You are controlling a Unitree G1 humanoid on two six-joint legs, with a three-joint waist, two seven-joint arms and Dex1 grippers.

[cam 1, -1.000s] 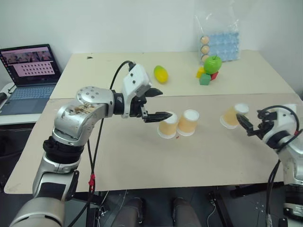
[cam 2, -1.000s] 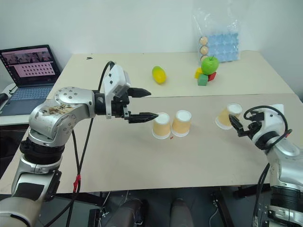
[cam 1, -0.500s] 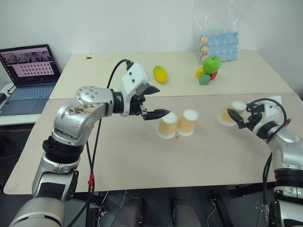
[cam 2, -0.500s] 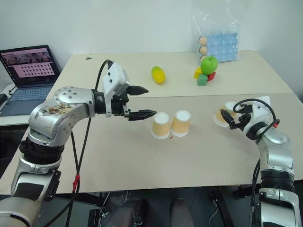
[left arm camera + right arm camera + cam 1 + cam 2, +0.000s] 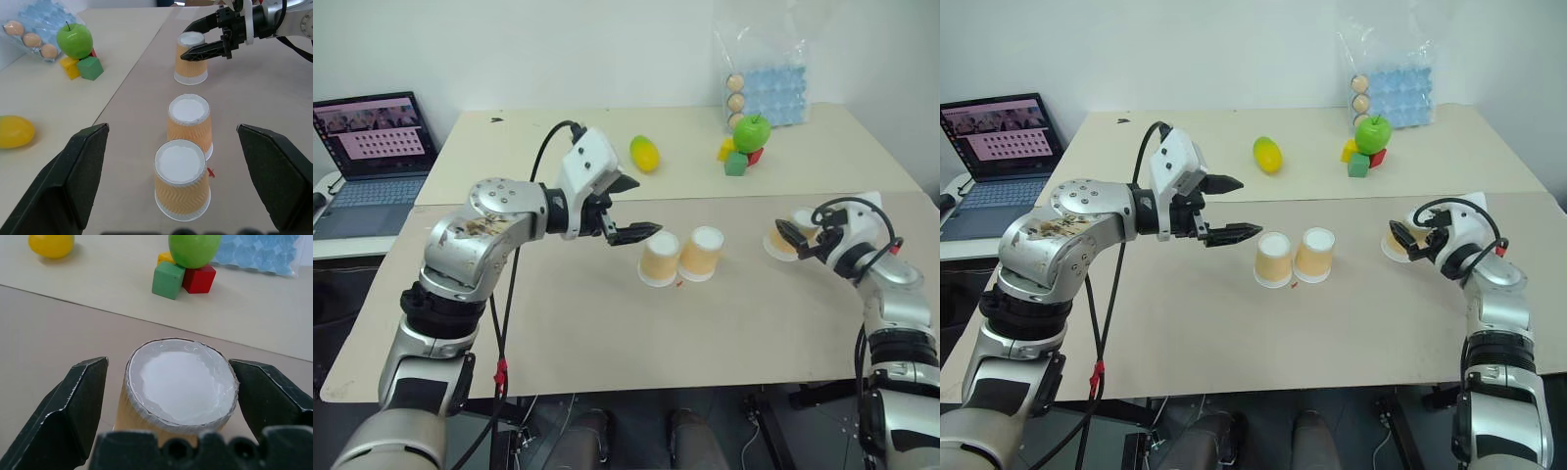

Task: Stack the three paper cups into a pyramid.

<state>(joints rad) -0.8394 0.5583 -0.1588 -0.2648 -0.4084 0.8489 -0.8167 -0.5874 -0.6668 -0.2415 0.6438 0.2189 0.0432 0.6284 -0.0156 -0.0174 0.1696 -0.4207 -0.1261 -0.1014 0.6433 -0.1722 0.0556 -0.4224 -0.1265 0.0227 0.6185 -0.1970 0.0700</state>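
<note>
I can close my right gripper now and it would hold the cup, because its fingers are on both sides of the cup's white end (image 5: 803, 216) (image 5: 182, 382).
Two of the paper cups (image 5: 660, 259) (image 5: 703, 254) stand upside down, side by side, in the middle of the near table. The third cup (image 5: 181, 382) stands upside down further right, white end up. My right gripper (image 5: 795, 231) is open, with one finger (image 5: 78, 401) on each side of that cup and a little room left between them and it. My left gripper (image 5: 644, 206) hovers open and holds nothing, just left of and above the left cup of the pair. In the left wrist view the three cups run in a line away from me, the farthest (image 5: 190, 58) between the right gripper's fingers.
On the far table lie a yellow-green fruit (image 5: 646, 154), a green apple (image 5: 753, 132) on coloured blocks (image 5: 736, 163), and a clear bag with eggs (image 5: 764, 83). A laptop (image 5: 377, 147) sits open at the far left. A seam (image 5: 509, 204) separates the two tables.
My right gripper has moved forward from in front of the third cup until its open fingers stand on either side of it. The left gripper and the cups have stayed put.
</note>
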